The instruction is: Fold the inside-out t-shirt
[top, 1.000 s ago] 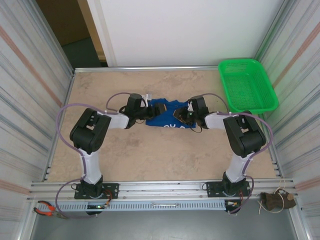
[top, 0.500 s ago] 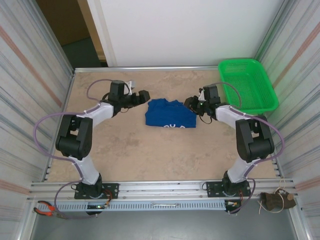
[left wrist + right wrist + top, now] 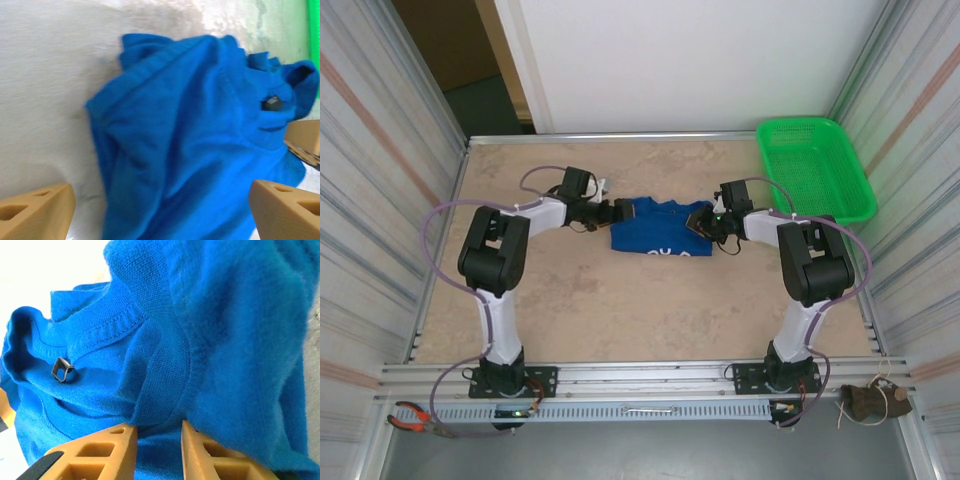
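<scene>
The left gripper grabs the side edge of the t-shirt [image 3: 660,228] next, away from its collar, to slide the folded t-shirt aside flat.
The inside-out t-shirt [image 3: 660,228] lies as a compact royal-blue bundle in the middle of the table, with a bit of white print along its near edge. My left gripper [image 3: 623,211] sits at the shirt's left edge, open wide. In the left wrist view its fingers stand far apart on either side of the rumpled blue cloth [image 3: 190,125], with the left gripper [image 3: 161,187] over the fabric. My right gripper [image 3: 705,222] is at the shirt's right edge. Its jaws [image 3: 158,426] stand narrowly apart, straddling a fold of cloth [image 3: 225,330] near the ribbed collar.
A green mesh basket [image 3: 815,170] stands at the back right corner. Striped curtains close in the table [image 3: 570,300] on both sides. Red-handled pliers [image 3: 415,418] lie on the rail in front of the left arm's base.
Both grippers pulled outward from the shirt half a second ago, then came back to its left and right edges. The left jaws widened and the right jaws narrowed a little.
</scene>
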Tool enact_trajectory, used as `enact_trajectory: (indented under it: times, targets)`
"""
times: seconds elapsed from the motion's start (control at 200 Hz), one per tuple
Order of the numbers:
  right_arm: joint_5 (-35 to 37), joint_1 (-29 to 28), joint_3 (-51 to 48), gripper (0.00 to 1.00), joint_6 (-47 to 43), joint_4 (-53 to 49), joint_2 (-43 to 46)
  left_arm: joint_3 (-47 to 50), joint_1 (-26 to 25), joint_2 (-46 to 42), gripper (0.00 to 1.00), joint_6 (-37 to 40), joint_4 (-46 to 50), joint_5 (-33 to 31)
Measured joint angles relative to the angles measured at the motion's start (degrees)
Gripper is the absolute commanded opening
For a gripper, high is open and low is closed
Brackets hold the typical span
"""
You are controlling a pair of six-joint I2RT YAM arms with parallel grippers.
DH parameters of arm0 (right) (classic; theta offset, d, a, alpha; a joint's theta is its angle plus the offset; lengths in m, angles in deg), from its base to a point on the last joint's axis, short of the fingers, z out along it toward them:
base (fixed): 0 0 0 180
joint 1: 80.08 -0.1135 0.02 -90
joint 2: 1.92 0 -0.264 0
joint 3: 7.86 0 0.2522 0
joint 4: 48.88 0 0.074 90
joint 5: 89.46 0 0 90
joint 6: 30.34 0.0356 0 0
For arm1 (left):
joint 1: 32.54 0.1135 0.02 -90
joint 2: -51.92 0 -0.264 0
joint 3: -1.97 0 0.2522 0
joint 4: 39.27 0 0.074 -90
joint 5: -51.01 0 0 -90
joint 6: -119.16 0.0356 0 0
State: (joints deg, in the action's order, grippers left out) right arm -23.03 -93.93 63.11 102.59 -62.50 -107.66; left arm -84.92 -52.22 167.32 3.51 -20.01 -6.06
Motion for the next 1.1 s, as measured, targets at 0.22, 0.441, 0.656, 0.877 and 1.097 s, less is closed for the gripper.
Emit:
enact_trajectory:
  times: [0.22, 0.441, 0.656, 0.877, 1.097]
  targets:
    - [0.4, 0.1, 0.0, 0.27, 0.3, 0.5, -0.5, 0.0, -2.4, 2.1, 0.85, -2.2, -5.5, 4.8]
    - [0.4, 0.1, -0.3, 0.26, 1.2, 1.7, -0.9, 5.5, -2.4, 2.0, 0.58, -9.2, -16.3, 8.9]
    - [0.3, 0.1, -0.4, 0.26, 1.9, 2.2, -0.9, 7.2, -2.2, 2.1, 0.15, -15.1, -23.3, 9.5]
    - [-0.3, 0.4, -2.1, 0.37, 2.1, 0.1, 4.3, 4.8, -0.7, 1.5, 0.00, -11.1, -15.4, 7.5]
    - [-0.4, 0.3, -2.5, 0.52, 2.0, -4.8, 24.6, -6.2, 7.3, -0.5, 0.00, 3.4, 8.4, 1.6]
